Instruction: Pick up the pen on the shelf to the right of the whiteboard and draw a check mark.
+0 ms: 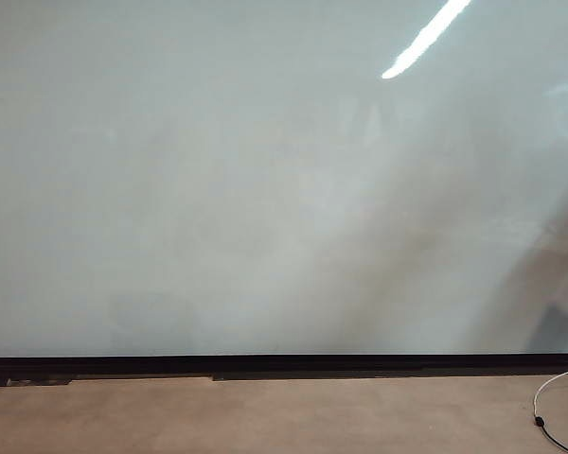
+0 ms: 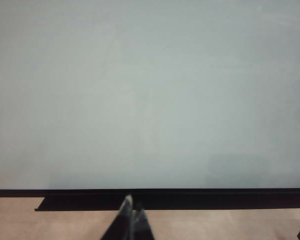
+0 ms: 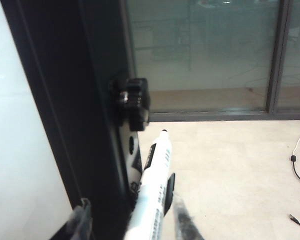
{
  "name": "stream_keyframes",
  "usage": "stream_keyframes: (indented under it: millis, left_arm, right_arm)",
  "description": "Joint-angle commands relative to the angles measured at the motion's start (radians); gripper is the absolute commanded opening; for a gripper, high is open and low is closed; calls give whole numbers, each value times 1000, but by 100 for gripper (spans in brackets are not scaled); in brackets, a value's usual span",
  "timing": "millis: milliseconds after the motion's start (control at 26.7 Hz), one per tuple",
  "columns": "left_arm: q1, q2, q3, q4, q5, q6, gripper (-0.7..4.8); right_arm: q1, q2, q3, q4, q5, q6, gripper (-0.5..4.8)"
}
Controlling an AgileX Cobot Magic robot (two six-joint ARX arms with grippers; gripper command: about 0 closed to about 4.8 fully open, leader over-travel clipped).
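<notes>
I should grab the pen around its white body (image 3: 148,200) with my right gripper next, because the pen's black inked tip (image 3: 164,131) is bare at its front end.
The whiteboard (image 1: 265,189) fills the exterior view, glossy white with a black lower edge; no check mark shows on it, and neither gripper is in that view. In the right wrist view the pen (image 3: 155,185), white-barrelled with a black tip, stands in a black holder (image 3: 169,192) of the shelf on the board's dark side frame (image 3: 85,100). My right gripper (image 3: 131,207) is open and straddles the pen and the frame edge. One finger (image 3: 82,217) is on the board side, the other (image 3: 184,220) close beside the holder. My left gripper (image 2: 132,206) is shut and empty, low before the board's bottom edge.
A black knob (image 3: 132,97) juts from the frame just beyond the pen. Tan floor lies below the board (image 1: 265,416), with a white cable (image 1: 549,407) at the right. Glass panels (image 3: 200,45) stand behind the frame in the right wrist view.
</notes>
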State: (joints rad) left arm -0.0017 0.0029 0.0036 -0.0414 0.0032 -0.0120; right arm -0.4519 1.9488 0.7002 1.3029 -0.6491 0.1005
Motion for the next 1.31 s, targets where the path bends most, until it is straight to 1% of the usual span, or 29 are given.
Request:
stream_keyframes:
  millis: [37, 300, 375, 412, 562, 674, 1011, 1049, 1161, 1236, 1311]
  left_arm:
    - [0, 0, 3, 13, 0, 4, -4]
    - [0, 0, 3, 13, 0, 4, -4]
    - [0, 0, 3, 13, 0, 4, -5]
    - [0, 0, 3, 13, 0, 4, -4]
    - [0, 0, 3, 13, 0, 4, -5]
    - [0, 0, 3, 13, 0, 4, -5]
    - [0, 0, 3, 13, 0, 4, -4]
    - [0, 0, 3, 13, 0, 4, -4]
    - [0, 0, 3, 13, 0, 4, -4]
    - [0, 0, 3, 13, 0, 4, -4]
    - [0, 0, 3, 13, 0, 4, -4]
  right_arm:
    - [0, -3, 3, 11, 7, 4, 210]
    - [-4, -3, 2, 10, 20, 4, 209]
    - [-4, -3, 2, 10, 19, 4, 192]
    - [-4, -3, 2, 10, 19, 4, 170]
    - [-4, -3, 2, 10, 18, 4, 168]
    - [-4, -3, 2, 10, 18, 4, 145]
    - [-4, -3, 2, 10, 17, 4, 137]
    - [-4, -3, 2, 10, 17, 4, 112]
    - [-4, -3, 2, 10, 8, 4, 111]
    - [-4, -3, 2, 10, -1, 4, 93]
    - [-4, -3, 2, 10, -7, 5, 26]
